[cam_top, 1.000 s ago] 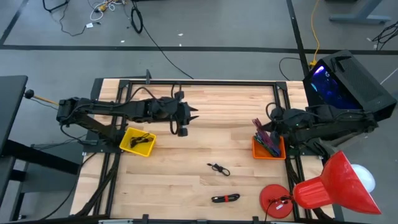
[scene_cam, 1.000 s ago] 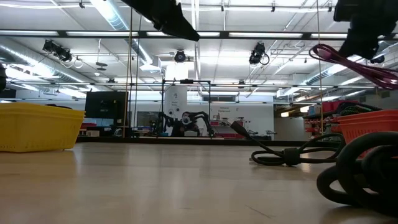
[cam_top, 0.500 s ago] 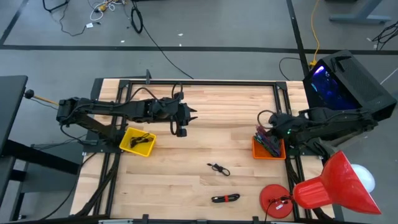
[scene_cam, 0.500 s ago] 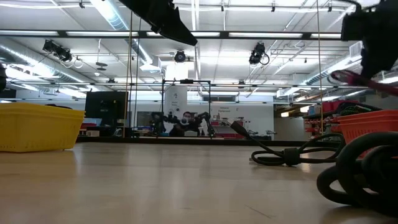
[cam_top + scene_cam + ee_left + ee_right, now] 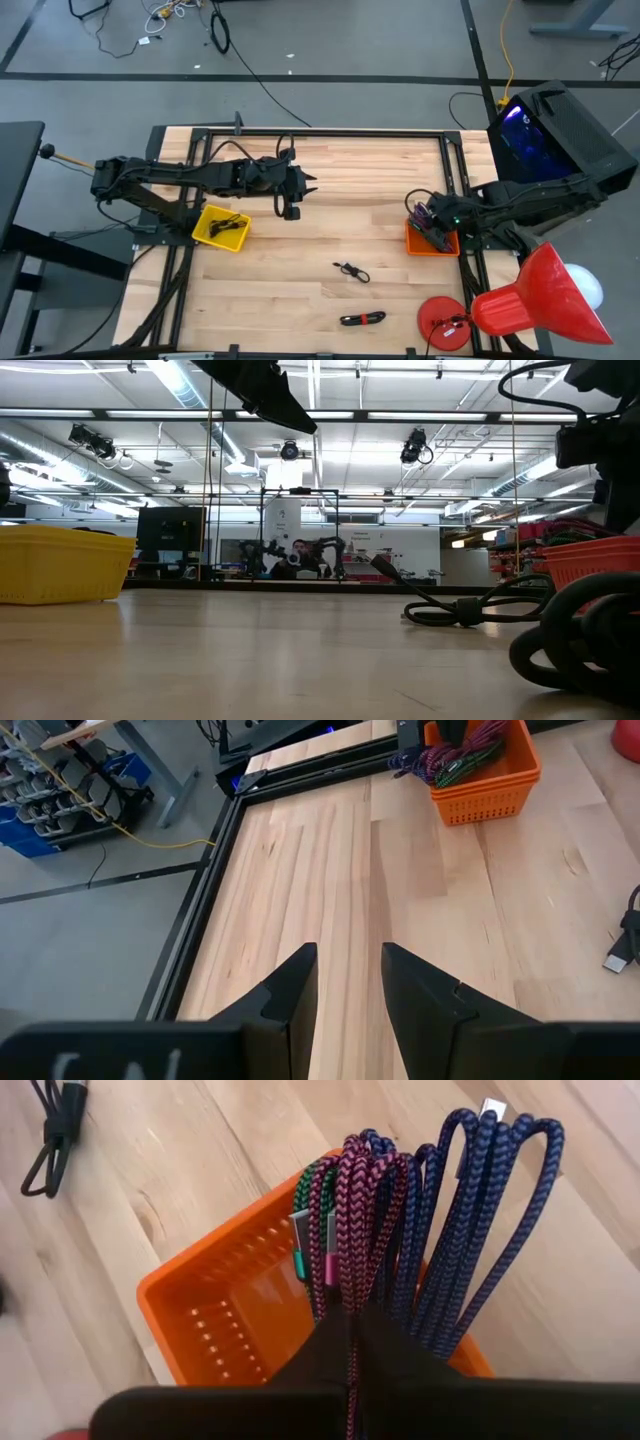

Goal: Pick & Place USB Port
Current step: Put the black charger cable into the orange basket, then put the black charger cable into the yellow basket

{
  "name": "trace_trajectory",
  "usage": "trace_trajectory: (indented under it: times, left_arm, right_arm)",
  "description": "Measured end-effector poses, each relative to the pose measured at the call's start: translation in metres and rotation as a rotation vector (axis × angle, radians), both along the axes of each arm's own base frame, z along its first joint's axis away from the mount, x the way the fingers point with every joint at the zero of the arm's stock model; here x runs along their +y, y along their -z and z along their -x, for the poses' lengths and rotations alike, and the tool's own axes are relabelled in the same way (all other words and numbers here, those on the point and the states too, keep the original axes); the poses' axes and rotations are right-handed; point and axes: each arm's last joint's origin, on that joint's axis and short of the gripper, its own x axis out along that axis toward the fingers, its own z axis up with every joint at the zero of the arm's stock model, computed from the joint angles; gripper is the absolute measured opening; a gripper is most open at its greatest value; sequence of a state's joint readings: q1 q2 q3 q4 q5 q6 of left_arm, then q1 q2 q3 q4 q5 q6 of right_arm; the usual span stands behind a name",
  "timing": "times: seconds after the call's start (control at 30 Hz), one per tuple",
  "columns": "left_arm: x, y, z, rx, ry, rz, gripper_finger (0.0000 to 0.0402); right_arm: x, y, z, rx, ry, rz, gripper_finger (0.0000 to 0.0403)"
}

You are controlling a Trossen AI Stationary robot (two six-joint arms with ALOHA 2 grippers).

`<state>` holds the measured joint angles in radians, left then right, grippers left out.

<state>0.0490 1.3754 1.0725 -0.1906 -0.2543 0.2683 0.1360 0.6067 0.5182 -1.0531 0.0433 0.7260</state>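
Observation:
My right gripper should release the magenta cable (image 5: pixel 352 1215) now, because the cable is level with the green cable inside the orange basket (image 5: pixel 245 1310) and would rest there.
My right gripper (image 5: pixel 426 214) (image 5: pixel 350 1330) is low over the orange basket (image 5: pixel 433 240) (image 5: pixel 230 1310) at the table's right edge, shut on a magenta braided USB cable (image 5: pixel 360 1210). Green and blue braided cables (image 5: pixel 470 1210) lie bundled beside it in the basket. My left gripper (image 5: pixel 302 188) (image 5: pixel 350 982) hovers open above bare wood left of centre. Two black cables lie on the table: one (image 5: pixel 351 271) at the centre, one (image 5: pixel 363 319) near the near edge. The yellow bin (image 5: pixel 221 228) holds another black cable. My right gripper pinches the magenta cable bundle between its two fingers, at the strands (image 5: pixel 346 1295) just ahead of the fingertips. The fingers lie along the looped strands. The loops (image 5: pixel 365 1160) reach forward over the basket's interior; whether they rest on its floor I cannot tell.
A red disc (image 5: pixel 445 322) with a cable and a red cone-shaped lamp (image 5: pixel 530 300) sit at the near right corner. A dark box with a purple glow (image 5: pixel 545 130) stands beyond the right edge. Bare wood spreads across the table's middle and far side.
My right gripper has come down toward the orange basket, staying shut on the cable. The cable loops, which stood high in the low view a second ago, have dropped behind the basket's rim.

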Motion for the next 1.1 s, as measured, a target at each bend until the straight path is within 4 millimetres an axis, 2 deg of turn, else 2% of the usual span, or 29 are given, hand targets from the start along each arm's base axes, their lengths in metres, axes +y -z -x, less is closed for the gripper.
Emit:
trace_trajectory:
  times: [0.47, 0.77, 0.87, 1.03, 1.1]
  left_arm:
    - [0.000, 0.000, 0.000, -0.001, 0.000, 0.003, 0.0119]
    - [-0.001, 0.000, 0.000, -0.003, 0.013, 0.012, 0.0119]
    - [-0.001, 0.000, 0.000, -0.005, 0.009, 0.018, 0.0119]
    - [-0.001, 0.000, 0.000, -0.005, 0.008, 0.019, 0.0119]
    - [-0.001, 0.000, 0.000, -0.004, 0.008, 0.019, 0.0119]
  right_arm:
    - [0.000, -0.004, 0.001, -0.052, -0.026, -0.017, 0.0098]
    - [-0.001, -0.026, 0.006, -0.104, 0.008, 0.000, 0.0111]
    - [0.000, -0.034, -0.003, -0.217, 0.008, -0.027, 0.0112]
    - [0.007, -0.054, -0.029, -0.511, -0.128, -0.072, 0.0112]
    - [0.012, -0.057, -0.042, -0.557, -0.173, -0.071, 0.0112]
